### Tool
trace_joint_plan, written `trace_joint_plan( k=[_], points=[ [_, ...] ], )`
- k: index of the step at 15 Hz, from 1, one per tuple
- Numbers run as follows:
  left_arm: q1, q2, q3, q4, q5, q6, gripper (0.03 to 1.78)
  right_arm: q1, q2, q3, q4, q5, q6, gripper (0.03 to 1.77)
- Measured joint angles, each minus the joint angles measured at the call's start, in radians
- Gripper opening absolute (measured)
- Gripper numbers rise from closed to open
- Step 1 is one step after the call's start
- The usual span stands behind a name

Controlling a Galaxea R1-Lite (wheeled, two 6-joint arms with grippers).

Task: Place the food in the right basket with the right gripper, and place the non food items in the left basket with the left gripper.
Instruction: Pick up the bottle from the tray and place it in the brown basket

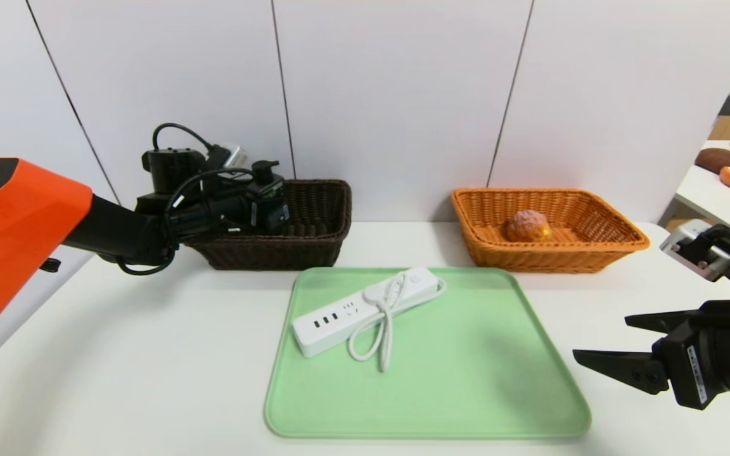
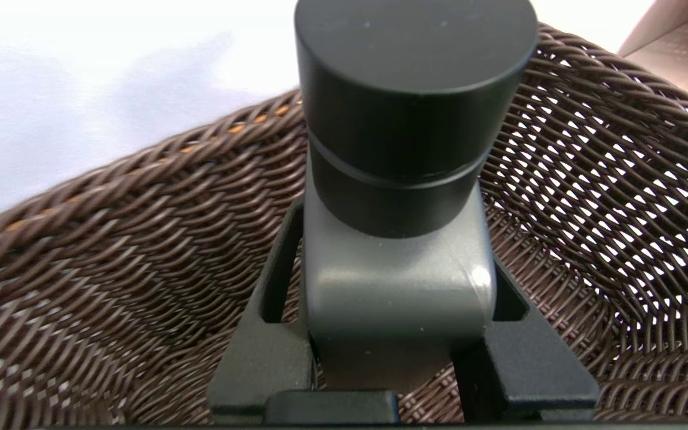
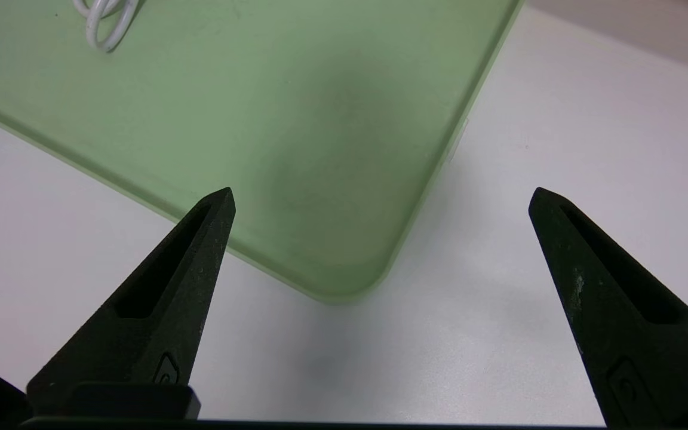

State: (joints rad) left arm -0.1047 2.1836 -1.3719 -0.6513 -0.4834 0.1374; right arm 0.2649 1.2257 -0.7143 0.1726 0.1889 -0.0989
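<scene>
The bottle's lower edge is inside the dark brown basket (image 1: 314, 247), below its back rim, and the bottle would remain there, so it is time for my left gripper to release it.
My left gripper (image 1: 268, 206) is shut on the black pump bottle (image 1: 271, 193) and holds it over the middle of the dark brown left basket (image 1: 314, 247). In the left wrist view the bottle (image 2: 398, 286) sits between both fingers (image 2: 260, 352), with the basket weave (image 2: 111, 239) below it. The bun (image 1: 528, 225) lies inside the orange right basket (image 1: 618, 244). The white power strip (image 1: 365, 307) with its coiled cord (image 3: 102, 18) lies on the green tray (image 1: 466, 380). My right gripper (image 1: 602, 339) (image 3: 381, 194) hangs open and empty by the tray's near right corner.
Both baskets stand against the white wall panels, behind the tray (image 3: 260, 119) on the white table (image 1: 118, 348). A second table (image 1: 707, 190) with some items is at the far right. My orange left arm (image 1: 16, 234) reaches in from the left.
</scene>
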Motion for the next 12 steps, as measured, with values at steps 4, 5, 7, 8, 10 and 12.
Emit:
trace_joint_plan(
  k=[4, 5, 7, 8, 10, 12],
  points=[
    [0.000, 0.010, -0.009, 0.003, 0.000, 0.000, 0.61, 0.000, 0.000, -0.002, 0.000, 0.001, 0.000, 1.70],
    [0.000, 0.010, -0.010, 0.003, 0.000, 0.000, 0.61, 0.001, 0.000, -0.003, 0.000, 0.000, 0.000, 1.70],
    [0.000, 0.009, -0.011, 0.012, -0.001, 0.000, 0.61, 0.001, -0.001, -0.003, 0.000, 0.000, 0.001, 1.70],
    [0.000, 0.005, -0.014, 0.027, -0.001, -0.001, 0.61, 0.001, -0.001, -0.003, 0.000, 0.000, 0.001, 1.70],
    [0.000, 0.000, -0.021, 0.038, 0.000, -0.003, 0.61, 0.000, -0.002, -0.004, 0.000, 0.000, 0.001, 1.70],
    [0.000, -0.005, -0.025, 0.038, 0.000, -0.003, 0.61, 0.000, -0.003, -0.004, 0.000, 0.000, 0.002, 1.70]
  ],
)
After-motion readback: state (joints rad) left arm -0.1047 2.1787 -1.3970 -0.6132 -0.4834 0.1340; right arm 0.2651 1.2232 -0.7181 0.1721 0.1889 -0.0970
